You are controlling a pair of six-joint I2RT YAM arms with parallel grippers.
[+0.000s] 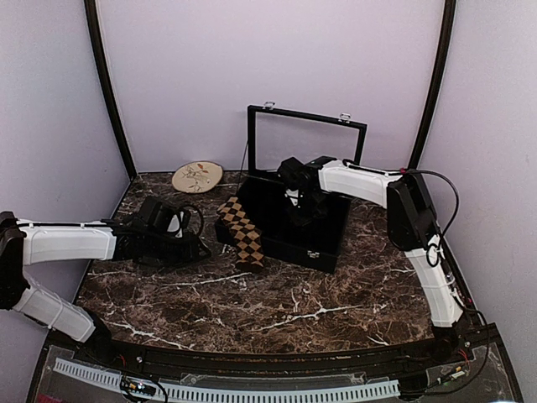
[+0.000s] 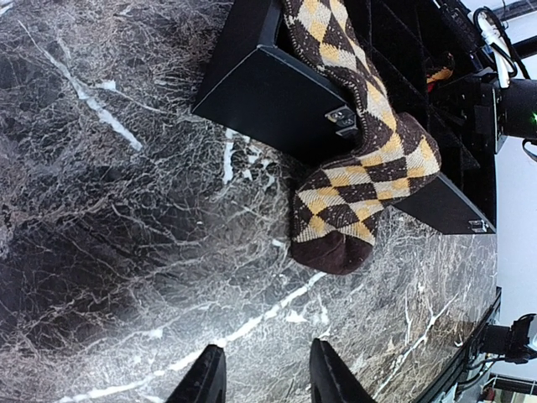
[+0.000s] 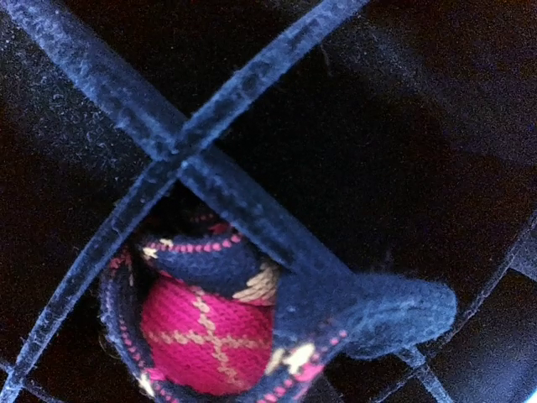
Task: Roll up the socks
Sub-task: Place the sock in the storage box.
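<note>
I should open my right gripper now, because the red argyle sock (image 3: 201, 336) is bunched up in the section of the black case, against the velvet dividers.
The tan-brown and black argyle sock (image 1: 242, 232) hangs over the near left edge of the black case (image 1: 323, 243), with its toe on the marble; it also shows in the left wrist view (image 2: 361, 172). My left gripper (image 1: 191, 239) is low over the marble to the left of the sock. It is open and empty (image 2: 268, 379), a short way from the toe. The red argyle sock (image 3: 201, 336) is bunched in a compartment of the case, partly over a velvet divider (image 3: 210, 180). My right gripper (image 1: 300, 210) reaches down into the case; its fingers are hidden.
The case's glass lid (image 1: 306, 134) stands open at the back. A round wooden plate (image 1: 197, 176) lies at the back left. The marble table (image 1: 277, 302) lies between the case and the arm bases. Walls close in on both sides.
</note>
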